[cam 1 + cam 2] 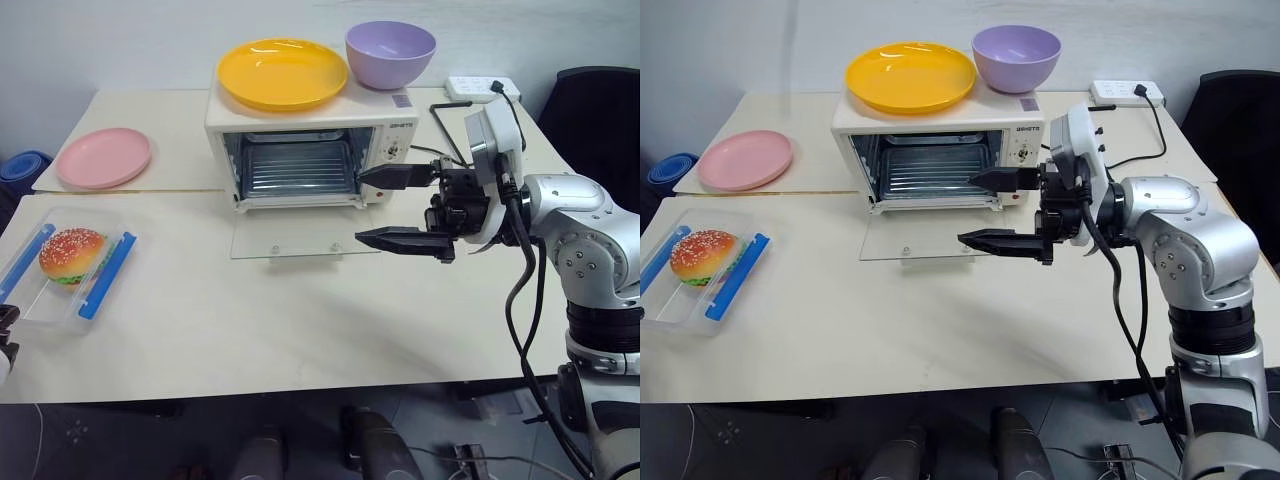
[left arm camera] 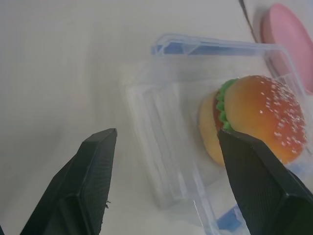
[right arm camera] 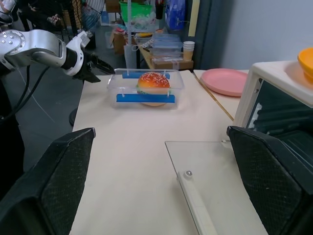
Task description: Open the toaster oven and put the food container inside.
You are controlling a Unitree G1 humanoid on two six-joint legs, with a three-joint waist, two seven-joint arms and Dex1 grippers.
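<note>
The left gripper's fingers are above and short of the food container's near side [image 1: 48, 322], so they need to move about 3 cm toward it and about 1 cm down before they close.
The cream-white toaster oven [image 1: 300, 150] stands at the back middle of the table. Its glass door [image 1: 300, 238] lies dropped flat and the wire rack shows inside. The food container [image 1: 65, 265], a clear box with blue clips and a toy hamburger [image 2: 259, 122] in it, sits near the table's left edge. My left gripper [image 2: 166, 134] is open just short of the container's near side, with nothing between its fingers. My right gripper [image 1: 360, 206] hangs open and level in front of the oven, at the right end of the door, pointing left.
A yellow plate [image 1: 283, 72] and a purple bowl [image 1: 390, 52] rest on top of the oven. A pink plate [image 1: 104, 157] lies at the back left. A white power strip [image 1: 483, 88] with a black cable sits at the back right, beside a black chair [image 1: 600, 110].
</note>
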